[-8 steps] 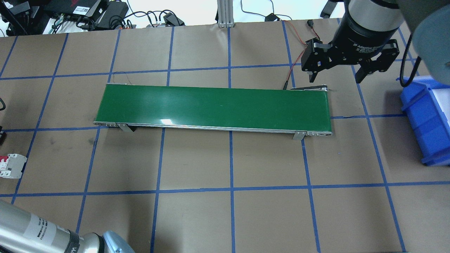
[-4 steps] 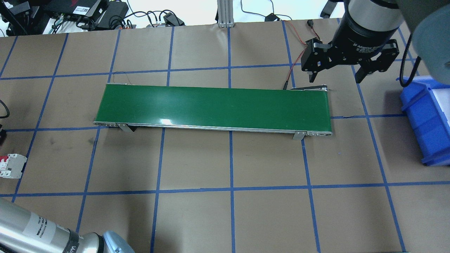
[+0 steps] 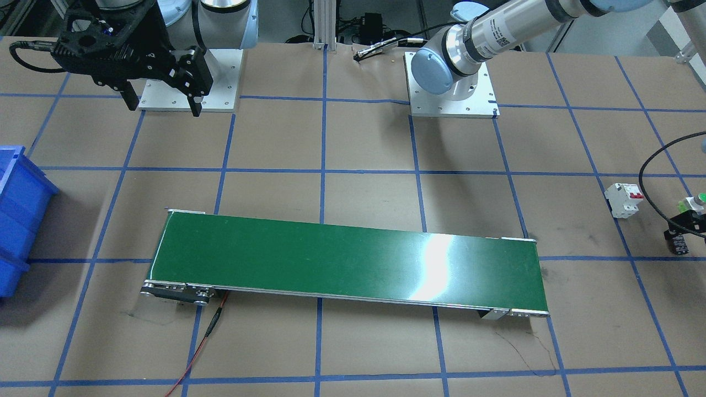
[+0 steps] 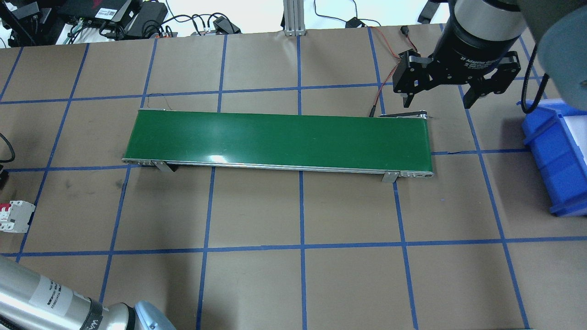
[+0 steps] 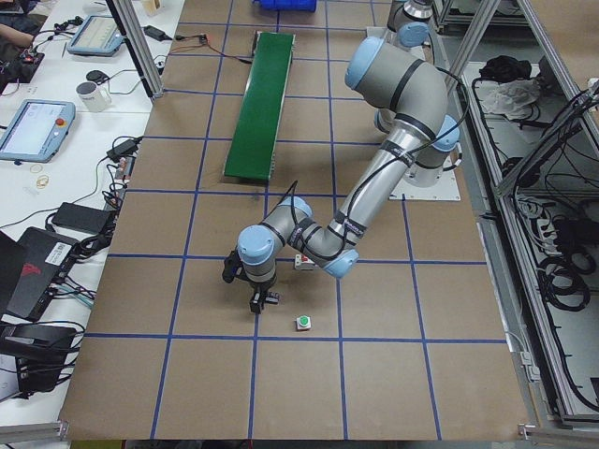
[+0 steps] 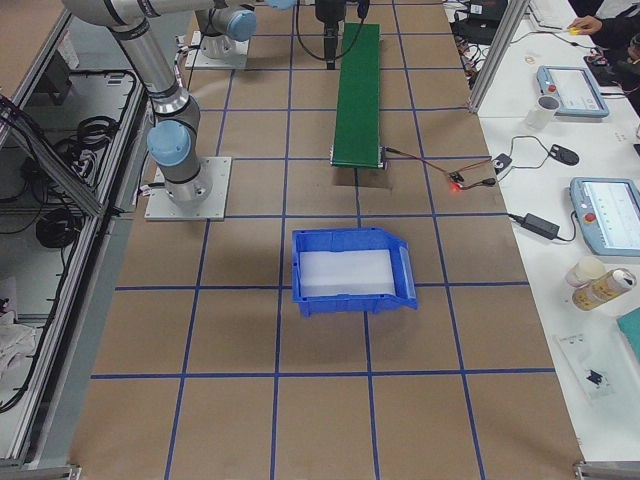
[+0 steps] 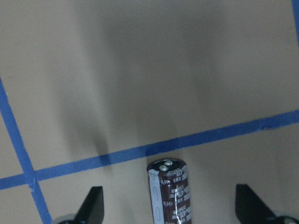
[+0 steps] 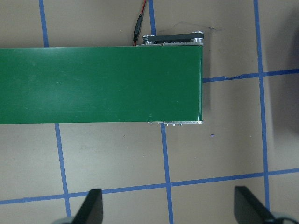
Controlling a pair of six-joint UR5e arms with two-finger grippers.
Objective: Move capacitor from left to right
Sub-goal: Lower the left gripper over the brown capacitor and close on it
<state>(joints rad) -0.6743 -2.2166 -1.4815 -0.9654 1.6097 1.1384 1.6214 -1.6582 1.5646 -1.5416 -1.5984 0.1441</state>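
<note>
The capacitor needs to move across, so the robot's left gripper should next grab it by its dark cylindrical body [image 3: 677, 243] [image 7: 169, 196].
The capacitor [image 7: 170, 193], a dark cylinder with pale markings, lies on the brown table just past a blue tape line. My left gripper [image 7: 170, 205] is open, one finger on each side of the capacitor, neither touching it. In the front-facing view the capacitor [image 3: 676, 243] is at the far right edge under the gripper. My right gripper [image 4: 438, 98] is open and empty. It hovers above the table behind the right end of the green conveyor [image 4: 279, 140]. The right wrist view shows that belt end [image 8: 100, 84].
A white breaker with red switches [image 3: 623, 199] and a green-capped push-button [image 3: 699, 199] lie near the capacitor. A blue bin [image 4: 557, 156] stands at the table's right end. A red wire [image 3: 204, 336] runs from the conveyor's end.
My left arm's forearm has shifted slightly down at the lower left of the overhead view. The right arm and conveyor have not moved.
</note>
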